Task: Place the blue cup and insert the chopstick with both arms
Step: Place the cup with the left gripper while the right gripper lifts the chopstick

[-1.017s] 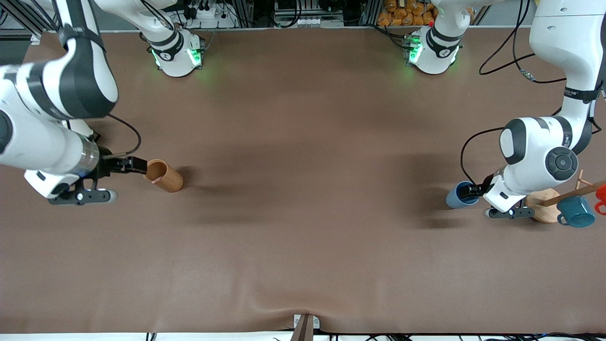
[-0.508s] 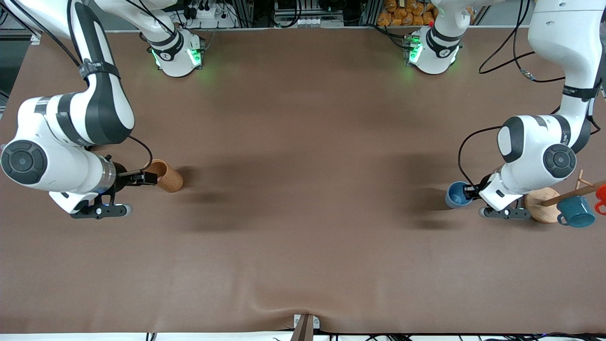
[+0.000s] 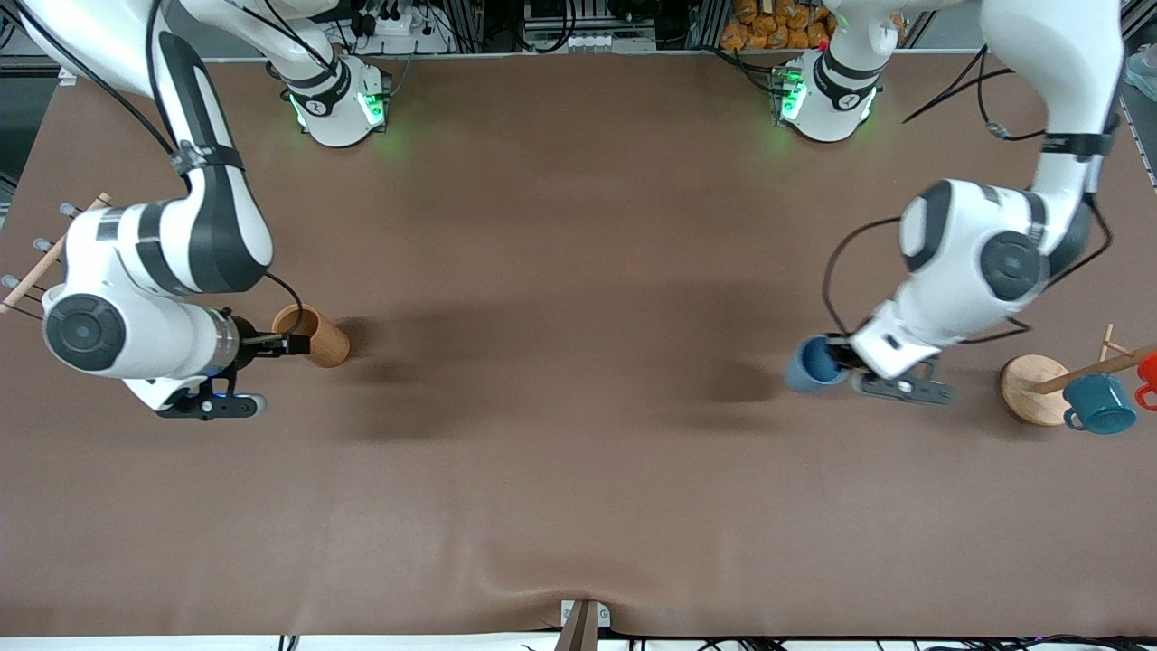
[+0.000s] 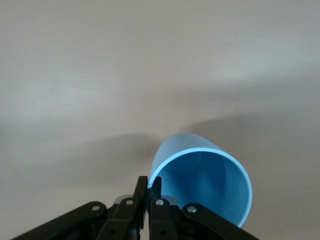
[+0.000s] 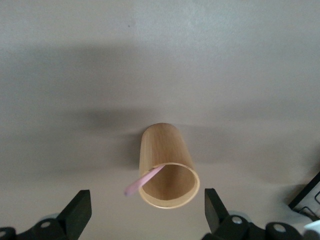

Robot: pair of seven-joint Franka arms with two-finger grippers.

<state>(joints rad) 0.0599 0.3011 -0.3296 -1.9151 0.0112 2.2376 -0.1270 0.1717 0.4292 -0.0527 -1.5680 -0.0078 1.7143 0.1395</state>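
Note:
Next, my right gripper grabs the pink chopstick by its thick rounded end [image 5: 132, 190] to stand it in the blue cup.
My left gripper [image 3: 845, 357] is shut on the rim of the blue cup [image 3: 812, 363] and holds it tilted above the table, between the table's middle and the left arm's end. In the left wrist view the fingers [image 4: 142, 192] pinch the cup's wall [image 4: 205, 182], one inside and one outside. My right gripper [image 3: 287, 344] is open over the brown wooden cup [image 3: 318, 336], which stands at the right arm's end. In the right wrist view [image 5: 146, 199] the fingers are wide apart on either side of that cup [image 5: 167, 167]. A pink utensil's broad, rounded handle [image 5: 142, 181] leans out of its mouth.
A mug rack with a round wooden base [image 3: 1030, 391] stands at the left arm's end, with a teal mug [image 3: 1098, 404] and a red item [image 3: 1148, 371] on its dowel. Another wooden dowel rack [image 3: 45, 258] shows past the right arm.
My left arm has lifted the blue cup and carried it toward the table's middle. My right arm has come down over the wooden cup, uncovering the rack beside it.

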